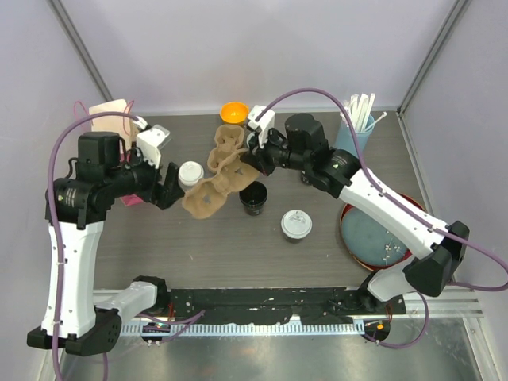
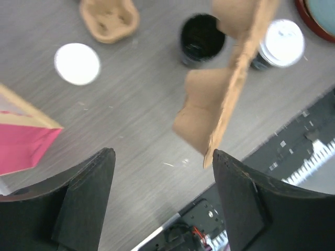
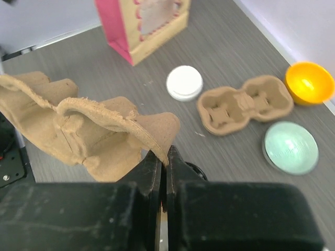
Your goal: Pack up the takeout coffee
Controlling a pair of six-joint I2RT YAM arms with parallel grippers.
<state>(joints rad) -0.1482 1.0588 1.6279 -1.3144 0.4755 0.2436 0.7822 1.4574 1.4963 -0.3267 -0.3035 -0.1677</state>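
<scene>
The pink bag's opening has to stay free for the packed coffee. My left gripper should next grip the pink paper bag by its top edge (image 1: pixel 109 105).
My right gripper (image 1: pixel 255 161) (image 3: pixel 166 152) is shut on the rim of a brown cardboard cup carrier (image 1: pixel 213 192) (image 3: pixel 89 130) and holds it tilted above the table. My left gripper (image 1: pixel 175 190) (image 2: pixel 162 154) is open and empty, just left of the carrier's low end (image 2: pixel 220 115). An open black cup (image 1: pixel 254 198) (image 2: pixel 201 37) stands beside the carrier. A black cup with a white lid (image 1: pixel 296 225) (image 2: pixel 282 43) stands to its right. A white lid (image 1: pixel 190 173) (image 2: pixel 77 63) (image 3: pixel 184 82) sits near my left gripper; I cannot tell if a cup is under it.
A smaller two-cup carrier (image 1: pixel 230 143) (image 3: pixel 243 104) lies flat at the back. An orange bowl (image 1: pixel 234 113), a pink paper bag (image 1: pixel 115 119), a blue tumbler of straws (image 1: pixel 357 127) and a red tray (image 1: pixel 349 238) ring the table. A pale green bowl (image 3: pixel 290 147) stands near the orange bowl.
</scene>
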